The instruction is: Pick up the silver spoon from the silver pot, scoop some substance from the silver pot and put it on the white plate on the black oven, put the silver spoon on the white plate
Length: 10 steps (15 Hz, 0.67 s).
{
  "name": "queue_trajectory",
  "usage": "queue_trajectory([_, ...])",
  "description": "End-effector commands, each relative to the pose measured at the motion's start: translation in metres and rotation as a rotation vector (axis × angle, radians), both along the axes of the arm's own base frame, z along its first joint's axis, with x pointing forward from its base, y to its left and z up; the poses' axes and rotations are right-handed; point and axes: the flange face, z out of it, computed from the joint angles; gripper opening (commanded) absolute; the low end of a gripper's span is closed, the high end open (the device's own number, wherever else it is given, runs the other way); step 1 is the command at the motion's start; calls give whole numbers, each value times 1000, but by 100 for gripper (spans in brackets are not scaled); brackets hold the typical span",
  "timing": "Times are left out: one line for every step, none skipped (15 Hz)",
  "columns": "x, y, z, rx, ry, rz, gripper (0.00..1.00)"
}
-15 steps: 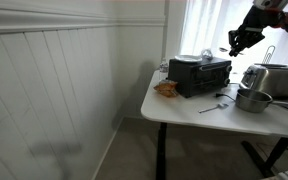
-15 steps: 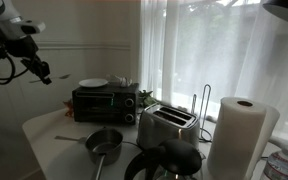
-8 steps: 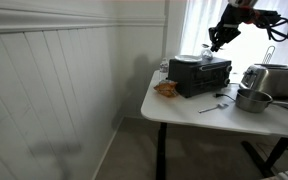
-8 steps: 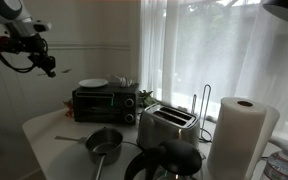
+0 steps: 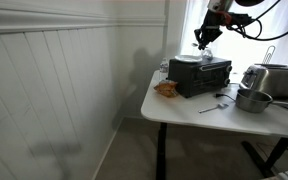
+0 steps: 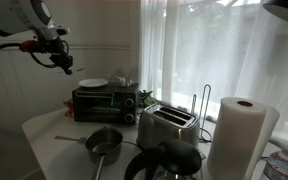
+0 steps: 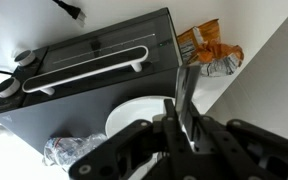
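Observation:
A tall gap is between my fingers and the white plate (image 7: 134, 113), so I need to keep holding the silver spoon (image 7: 185, 92) for now. I should move about 10 cm outward and lower about 8 cm first, until it is just over the plate, and only then let go.
My gripper (image 5: 203, 40) hangs above the black oven (image 5: 200, 75), over the white plate (image 5: 189, 58) on its top. It also shows in an exterior view (image 6: 67, 66), up and to the side of the plate (image 6: 93, 84) and oven (image 6: 104, 103). In the wrist view the gripper (image 7: 184, 125) is shut on the silver spoon (image 7: 185, 92), whose flat handle sticks out over the plate (image 7: 134, 112) and oven (image 7: 94, 70). The spoon's bowl is hidden. The silver pot (image 5: 252, 99) stands on the table, also seen from the far side (image 6: 105, 144).
A silver toaster (image 6: 166, 125) stands beside the oven and a paper towel roll (image 6: 240, 135) is nearer that camera. An orange snack bag (image 7: 209, 48) lies on the white table by the oven. A crumpled clear plastic bottle lies on the oven top. A utensil (image 5: 214, 105) lies on the table.
My gripper has moved with the spoon from above the pot side of the table across to over the oven and the plate. Nothing else has moved.

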Motion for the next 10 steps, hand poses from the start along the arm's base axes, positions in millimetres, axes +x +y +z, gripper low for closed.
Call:
queue_trajectory([39, 21, -13, -32, 21, -20, 3])
queue_trajectory([48, 23, -17, -37, 29, -23, 3])
queue_trajectory([56, 26, -22, -38, 38, -24, 3])
queue_trajectory([63, 29, -25, -40, 46, -26, 3])
queue_trajectory([70, 30, -30, -37, 58, -29, 3])
queue_trajectory([77, 31, -33, -34, 65, -32, 3])
queue_trajectory([83, 31, -36, -28, 70, -34, 3])
queue_trajectory([89, 31, -39, -28, 70, -40, 3])
queue_trajectory([94, 30, -42, -25, 71, -44, 3])
queue_trajectory([100, 28, -44, -23, 72, -51, 3])
